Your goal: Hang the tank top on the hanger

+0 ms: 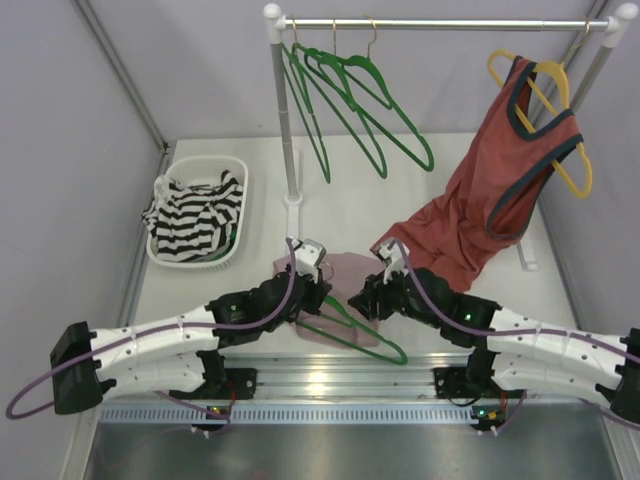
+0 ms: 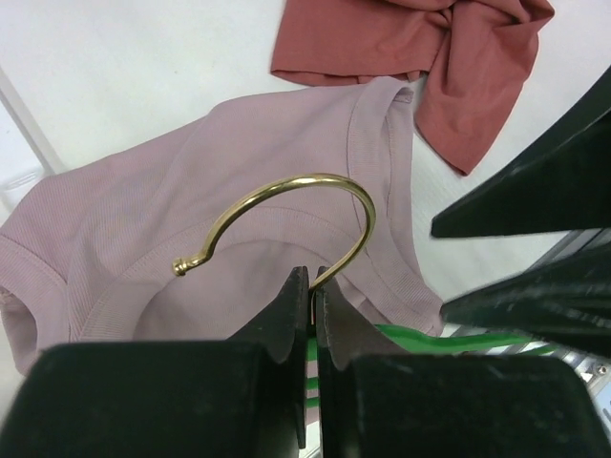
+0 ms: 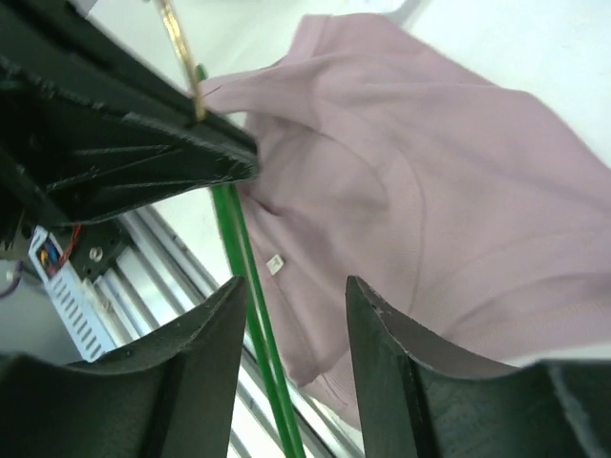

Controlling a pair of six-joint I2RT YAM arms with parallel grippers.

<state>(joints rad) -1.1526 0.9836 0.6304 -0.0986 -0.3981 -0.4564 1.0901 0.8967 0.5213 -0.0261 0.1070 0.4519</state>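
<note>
My right gripper takes hold of the tank top's shoulder strap (image 3: 334, 378) nearest the rust-red top next, so that the hanger slides under.
The dusty-pink tank top (image 1: 345, 275) lies flat on the table between my two arms; it also shows in the left wrist view (image 2: 191, 219) and the right wrist view (image 3: 420, 172). A green hanger (image 1: 362, 335) lies over its near edge. My left gripper (image 1: 312, 283) is shut on the hanger's brass hook (image 2: 286, 205), just above the green body. My right gripper (image 1: 368, 298) is open above the top; the hanger's green bar (image 3: 250, 305) runs by its left finger (image 3: 200, 353).
A rail at the back holds three more green hangers (image 1: 350, 100) and a yellow hanger with a rust-red top (image 1: 510, 160), whose hem reaches the table by my right arm. A white basket (image 1: 196, 212) with a striped garment stands at the left. The rack's post (image 1: 288, 130) stands behind the tank top.
</note>
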